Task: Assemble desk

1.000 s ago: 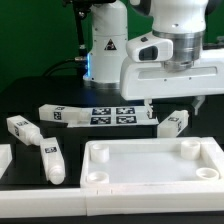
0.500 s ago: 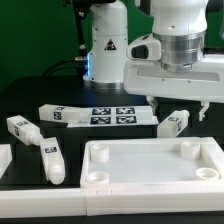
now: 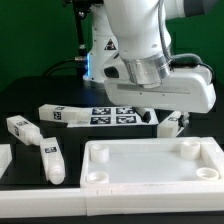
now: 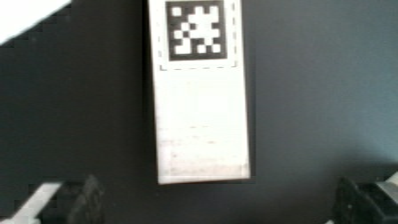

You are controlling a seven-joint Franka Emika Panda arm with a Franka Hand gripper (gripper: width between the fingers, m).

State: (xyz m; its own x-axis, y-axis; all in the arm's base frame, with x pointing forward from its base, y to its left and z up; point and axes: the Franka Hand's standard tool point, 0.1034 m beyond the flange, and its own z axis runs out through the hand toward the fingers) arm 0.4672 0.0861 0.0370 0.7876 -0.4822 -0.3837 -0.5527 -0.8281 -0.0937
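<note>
Next, my gripper takes the white leg by its plain end (image 4: 205,158) to fit the leg's tagged end into a corner socket.
The desk's large white panel (image 3: 150,165) lies at the front, rim up, with round corner sockets. Several white square legs with tags lie on the black table: two at the exterior view's left (image 3: 20,128) (image 3: 52,160), one at the back (image 3: 60,115), one at the right (image 3: 172,124). The arm's hand (image 3: 170,85) hangs tilted above the right leg and its fingers show below it. In the wrist view my gripper (image 4: 217,205) is open and empty. A long white leg (image 4: 196,110) with a tag at its far end lies on the table beyond the fingertips, untouched.
The marker board (image 3: 115,115) lies flat behind the panel, partly under the hand. A white piece (image 3: 3,158) shows at the exterior view's left edge. The robot base (image 3: 105,50) stands at the back.
The wrist has turned and tilted, and the hand has swung toward the exterior view's left and a little lower. The parts on the table have not moved.
</note>
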